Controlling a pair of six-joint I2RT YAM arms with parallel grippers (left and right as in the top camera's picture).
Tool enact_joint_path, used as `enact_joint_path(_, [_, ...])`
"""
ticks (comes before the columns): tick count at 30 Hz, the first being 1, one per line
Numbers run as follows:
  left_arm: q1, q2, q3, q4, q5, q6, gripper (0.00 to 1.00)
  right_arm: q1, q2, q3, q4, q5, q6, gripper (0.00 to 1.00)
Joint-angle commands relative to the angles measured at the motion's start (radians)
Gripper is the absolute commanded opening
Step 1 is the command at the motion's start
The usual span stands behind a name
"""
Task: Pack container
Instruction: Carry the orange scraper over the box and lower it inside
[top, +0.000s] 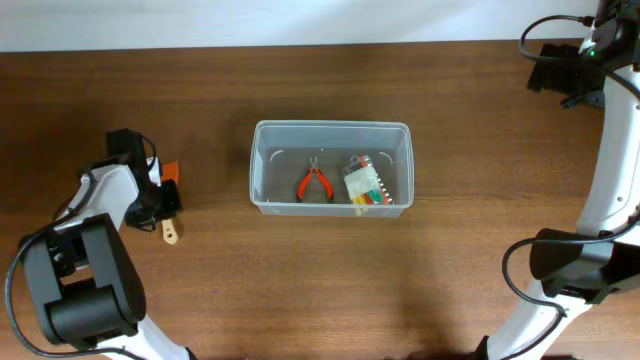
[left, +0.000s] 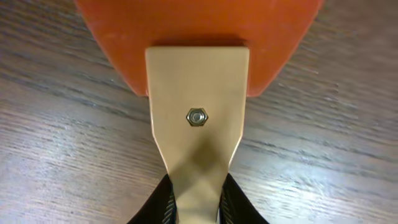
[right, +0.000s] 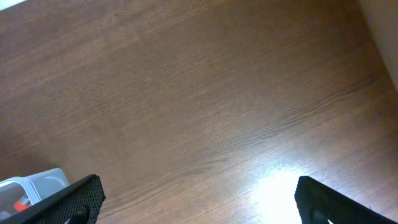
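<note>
I am holding the scraper's tan handle with my left gripper's fingers. I would bring the scraper up, orange blade and all, if I lifted my left gripper now.
The container (top: 330, 126) is a clear plastic bin at the middle of the table; its corner shows in the right wrist view (right: 37, 182). Inside lie red-handled pliers (top: 315, 185) and a small clear packet of coloured pieces (top: 365, 183). My left gripper (top: 160, 205) is at the far left, shut on a scraper (top: 172, 232) with a tan handle and an orange blade. In the left wrist view the fingers (left: 198, 202) pinch the tan handle (left: 198, 81) close to the wood. My right gripper (right: 199, 199) is open and empty over bare table at the far right (top: 562, 75).
The table is dark wood. The right arm's base and cables (top: 570, 260) stand at the right edge, and the left arm's base (top: 85, 290) stands at the front left. A pale wall runs along the table's far edge.
</note>
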Motion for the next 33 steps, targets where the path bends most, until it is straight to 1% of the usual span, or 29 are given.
enact_joint_path(1, [0.006,-0.055,0.086,-0.012,0.029,-0.003,0.02,0.003,-0.017,0.004,0.000,0.002,0.001,0.99])
enact_joint_path(6, [0.005,-0.117,0.222,-0.059,0.039,-0.002,0.02,0.003,-0.017,0.004,0.000,0.002,0.001,0.99])
enact_joint_path(12, [-0.023,-0.188,0.331,-0.081,0.169,0.002,0.02,0.003,-0.017,0.004,0.000,0.002,0.001,0.99])
enact_joint_path(17, [-0.102,-0.228,0.353,-0.081,0.267,0.007,0.02,0.003,-0.017,0.004,0.000,0.002,0.001,0.99])
enact_joint_path(20, [-0.186,-0.234,0.359,-0.078,0.334,0.043,0.02,0.003,-0.017,0.004,0.000,0.002,0.001,0.99])
enact_joint_path(22, [-0.249,-0.234,0.360,-0.076,0.353,0.071,0.02,0.003,-0.017,0.004,0.000,0.002,0.001,0.99])
enact_joint_path(26, [-0.387,-0.234,0.360,-0.074,0.354,0.165,0.02,0.003,-0.017,0.004,0.000,0.002,0.001,0.99])
enact_joint_path(28, [-0.449,-0.234,0.360,-0.074,0.354,0.233,0.02,0.003,-0.017,0.004,0.000,0.002,0.001,0.99])
enact_joint_path(31, [-0.523,-0.234,0.360,-0.074,0.341,0.338,0.02,0.003,-0.017,0.004,0.000,0.002,0.001,0.99])
enact_joint_path(33, [-0.560,-0.234,0.360,-0.074,0.307,0.381,0.02,0.003,-0.017,0.004,0.000,0.002,0.001,0.99])
